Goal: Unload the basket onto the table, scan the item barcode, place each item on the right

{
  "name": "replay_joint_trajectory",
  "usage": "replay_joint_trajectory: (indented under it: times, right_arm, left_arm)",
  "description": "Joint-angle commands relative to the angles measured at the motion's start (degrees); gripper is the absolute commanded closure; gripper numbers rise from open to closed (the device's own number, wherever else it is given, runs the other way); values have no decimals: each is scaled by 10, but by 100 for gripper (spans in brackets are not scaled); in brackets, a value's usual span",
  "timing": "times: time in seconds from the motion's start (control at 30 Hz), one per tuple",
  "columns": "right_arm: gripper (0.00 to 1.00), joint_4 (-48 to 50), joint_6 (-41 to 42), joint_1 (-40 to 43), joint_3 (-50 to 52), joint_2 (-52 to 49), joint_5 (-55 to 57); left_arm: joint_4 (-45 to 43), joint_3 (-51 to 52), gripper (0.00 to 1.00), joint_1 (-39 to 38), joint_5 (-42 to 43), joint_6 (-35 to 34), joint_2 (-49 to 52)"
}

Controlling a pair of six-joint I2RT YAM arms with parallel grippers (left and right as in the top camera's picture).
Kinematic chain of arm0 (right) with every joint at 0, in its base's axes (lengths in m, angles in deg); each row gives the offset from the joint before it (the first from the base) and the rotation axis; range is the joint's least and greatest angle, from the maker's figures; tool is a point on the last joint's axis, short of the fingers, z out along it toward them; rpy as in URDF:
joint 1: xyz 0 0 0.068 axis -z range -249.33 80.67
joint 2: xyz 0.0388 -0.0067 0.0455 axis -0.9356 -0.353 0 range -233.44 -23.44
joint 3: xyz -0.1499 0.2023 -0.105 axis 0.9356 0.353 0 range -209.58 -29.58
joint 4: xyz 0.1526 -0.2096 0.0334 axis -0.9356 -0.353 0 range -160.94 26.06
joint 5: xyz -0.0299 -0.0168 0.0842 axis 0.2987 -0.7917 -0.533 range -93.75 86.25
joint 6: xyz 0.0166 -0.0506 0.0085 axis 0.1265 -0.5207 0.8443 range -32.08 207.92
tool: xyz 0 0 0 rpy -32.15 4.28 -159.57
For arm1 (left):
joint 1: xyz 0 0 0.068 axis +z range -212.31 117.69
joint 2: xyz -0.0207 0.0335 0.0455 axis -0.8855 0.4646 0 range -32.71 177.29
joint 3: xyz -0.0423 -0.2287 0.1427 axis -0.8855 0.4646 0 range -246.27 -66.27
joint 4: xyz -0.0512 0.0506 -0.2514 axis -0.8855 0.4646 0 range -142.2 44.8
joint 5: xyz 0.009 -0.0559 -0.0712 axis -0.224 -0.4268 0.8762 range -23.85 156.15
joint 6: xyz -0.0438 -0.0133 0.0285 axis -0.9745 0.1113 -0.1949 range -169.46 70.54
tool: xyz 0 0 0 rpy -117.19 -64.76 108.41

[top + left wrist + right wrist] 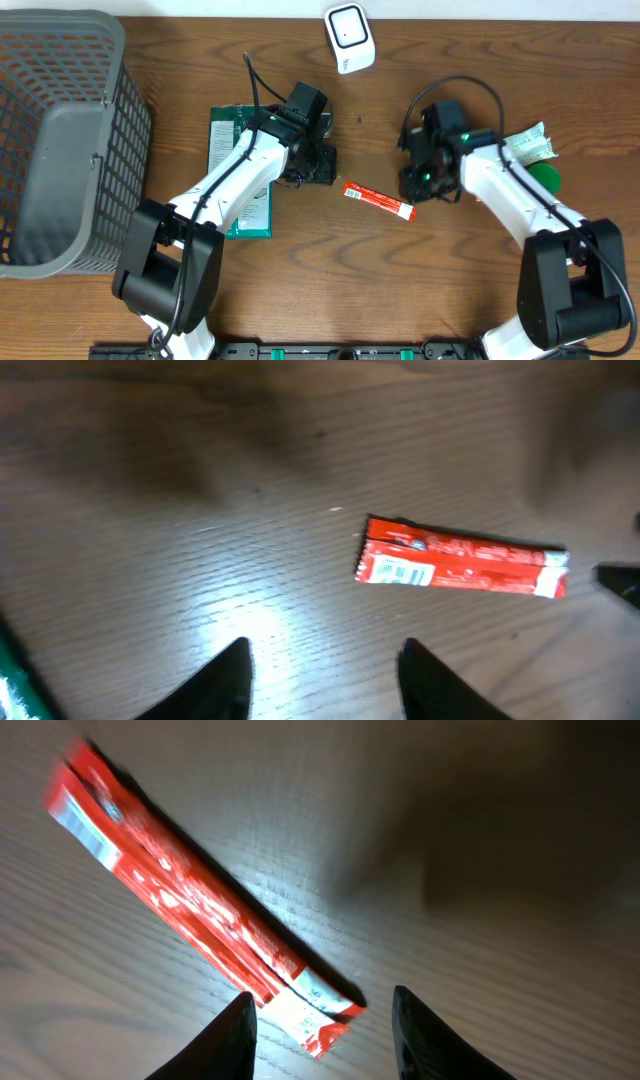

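My right gripper lowers next, before it closes on the red packet. The packet's near end lies flat below the gripper's fingers, so closing now would miss the packet.
A long red packet [378,200] lies flat on the wooden table between my two arms. In the left wrist view the red packet [460,558] shows a white printed patch at its left end. It lies ahead and to the right of my left gripper [325,660], which is open and empty. My left gripper [318,165] is just left of the packet. My right gripper [418,185] hangs at the packet's right end. In the right wrist view the right gripper [322,1010] is open, and the near end of the packet [190,890] lies between its fingertips, untouched. A white scanner [350,38] stands at the back.
A grey mesh basket [110,150] fills the left side. A green packet [225,140] lies under my left arm. A green-and-white pouch [530,145] and a round green thing [547,178] sit behind my right arm.
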Motion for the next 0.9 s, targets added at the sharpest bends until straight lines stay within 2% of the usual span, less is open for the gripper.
replay_joint_trajectory:
  times: [0.0,0.17,0.2,0.23,0.3,0.33,0.5,0.57,0.73,0.77,0.8,0.87]
  right_arm:
    - [58,37,-17,-24,50,1,11]
    - [58,116,-47,-58,114,1,12]
    - [60,131,-47,-64,124,1,13]
    - [68,144,-47,-70,132,1,14]
    - [94,157,-47,-76,138,1,14]
    - [99,159,-40,-78,137,1,13]
    - [99,143,20,-70,114,4,-24]
    - [99,129,22,-61,95,8,-71]
    - [99,130,45,-30,47,28,-278]
    - [99,138,66,-24,39,30,-304]
    - [99,163,123,-10,28,33,-341]
    - [99,200,188,1,25,34,-366]
  left_arm:
    - [2,3,47,0,-28,0,6]
    - [2,3,46,1,-28,-3,6]
    - [4,3,45,2,-28,-9,6]
    - [6,3,42,2,-28,-16,6]
    - [16,3,40,6,-28,-30,6]
    - [24,3,40,9,-26,-30,6]
    - [58,3,33,26,-5,-25,6]
    - [65,3,32,38,47,-3,6]
    - [59,3,31,77,260,64,6]
    - [56,3,31,85,294,76,6]
    - [52,3,31,101,356,99,5]
    - [50,3,32,113,401,114,4]
